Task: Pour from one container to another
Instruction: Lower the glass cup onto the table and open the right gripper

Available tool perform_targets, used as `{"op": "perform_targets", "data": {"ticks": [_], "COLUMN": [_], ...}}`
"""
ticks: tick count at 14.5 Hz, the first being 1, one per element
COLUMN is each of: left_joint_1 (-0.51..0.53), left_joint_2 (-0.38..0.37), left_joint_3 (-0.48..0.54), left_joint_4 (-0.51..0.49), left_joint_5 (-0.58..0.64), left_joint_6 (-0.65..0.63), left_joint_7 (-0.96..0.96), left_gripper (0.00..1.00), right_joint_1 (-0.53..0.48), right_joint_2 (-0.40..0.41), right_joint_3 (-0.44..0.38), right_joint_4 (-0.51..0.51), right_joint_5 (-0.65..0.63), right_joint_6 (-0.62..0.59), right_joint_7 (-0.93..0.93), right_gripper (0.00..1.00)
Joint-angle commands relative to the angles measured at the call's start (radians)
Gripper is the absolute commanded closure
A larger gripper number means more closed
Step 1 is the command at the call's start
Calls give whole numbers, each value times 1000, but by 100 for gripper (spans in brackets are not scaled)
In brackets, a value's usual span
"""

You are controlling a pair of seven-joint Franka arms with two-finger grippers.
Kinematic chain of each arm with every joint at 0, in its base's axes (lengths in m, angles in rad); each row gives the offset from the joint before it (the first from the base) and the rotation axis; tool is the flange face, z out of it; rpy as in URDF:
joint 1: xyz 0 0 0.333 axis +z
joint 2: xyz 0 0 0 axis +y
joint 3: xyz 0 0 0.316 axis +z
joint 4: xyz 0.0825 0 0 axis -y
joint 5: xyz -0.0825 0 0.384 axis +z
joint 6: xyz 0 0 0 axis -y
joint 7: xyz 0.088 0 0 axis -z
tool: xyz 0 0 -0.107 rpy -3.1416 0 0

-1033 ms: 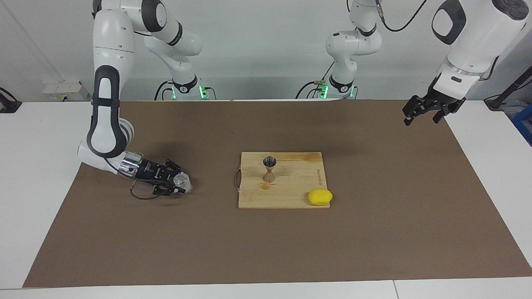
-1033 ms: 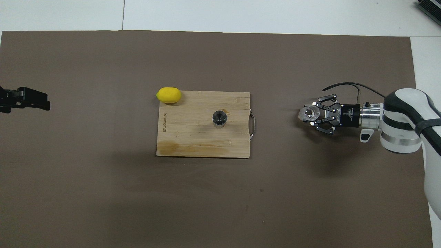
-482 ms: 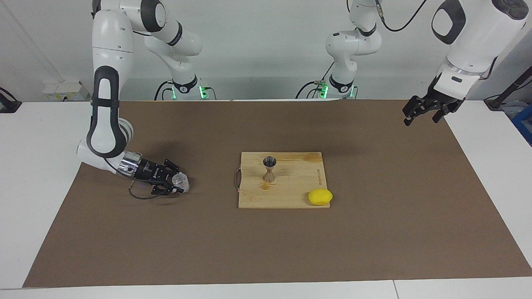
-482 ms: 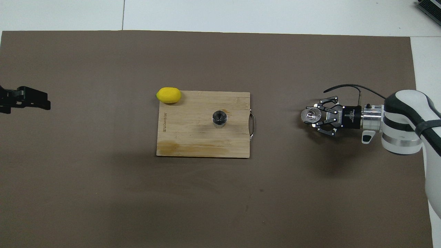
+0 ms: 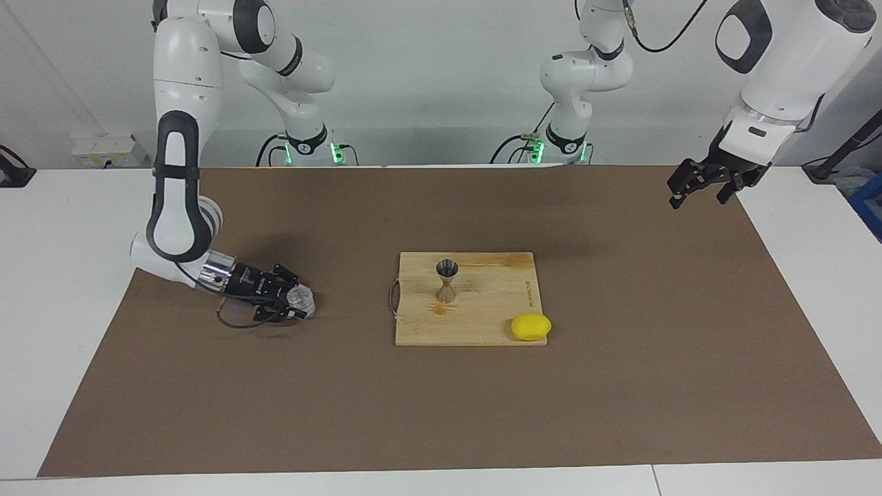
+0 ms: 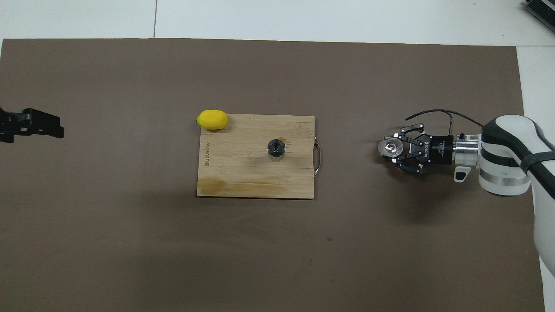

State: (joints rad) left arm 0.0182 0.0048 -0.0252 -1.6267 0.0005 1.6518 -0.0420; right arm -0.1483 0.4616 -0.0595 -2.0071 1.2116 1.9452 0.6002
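The base of the glass tumbler (image 6: pixel 390 147) rests low on the brown mat, so the glass tumbler would stand and I need to open my right gripper.
The clear glass tumbler (image 5: pixel 302 297) stands low on the brown mat toward the right arm's end of the table; it also shows in the overhead view (image 6: pixel 390 147). My right gripper (image 5: pixel 295 305), lying almost level, is shut on the tumbler from the side, as the overhead view (image 6: pixel 398 149) also shows. The metal jigger (image 5: pixel 446 280) stands upright on the wooden cutting board (image 5: pixel 496 303), open cone up, and shows from above in the overhead view (image 6: pixel 276 149). My left gripper (image 5: pixel 699 191) waits open and empty, raised over the mat's edge at the left arm's end.
A yellow lemon (image 5: pixel 530 326) lies at the cutting board's corner farthest from the robots, toward the left arm's end (image 6: pixel 212 119). The board (image 6: pixel 243 173) has a metal handle on the side facing the tumbler. A brown mat (image 5: pixel 441 413) covers the table.
My right gripper's fingers have stayed shut on the tumbler and the wrist has shifted slightly. The left arm, jigger and lemon have not moved.
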Motion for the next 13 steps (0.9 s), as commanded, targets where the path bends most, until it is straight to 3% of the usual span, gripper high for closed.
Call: {"op": "perform_targets", "data": {"ticks": [1,13], "left_joint_1": [-6,-6], "left_joint_2": [-8,-8], "left_joint_3": [2,1], "left_joint_4": [4,5], "left_joint_5": [12,12], "left_joint_6": [-3,-3], "left_joint_7": [-16,-27], "left_gripper": [0,0], "right_joint_1": [-20,-20], "right_joint_2": [3,3], "right_joint_3": [13,13], "right_joint_4": [-13,-13], "right_joint_5": [-17,-1], "right_joint_6": [1,29], "right_joint_7": [-31,27], "right_gripper": [100,100]}}
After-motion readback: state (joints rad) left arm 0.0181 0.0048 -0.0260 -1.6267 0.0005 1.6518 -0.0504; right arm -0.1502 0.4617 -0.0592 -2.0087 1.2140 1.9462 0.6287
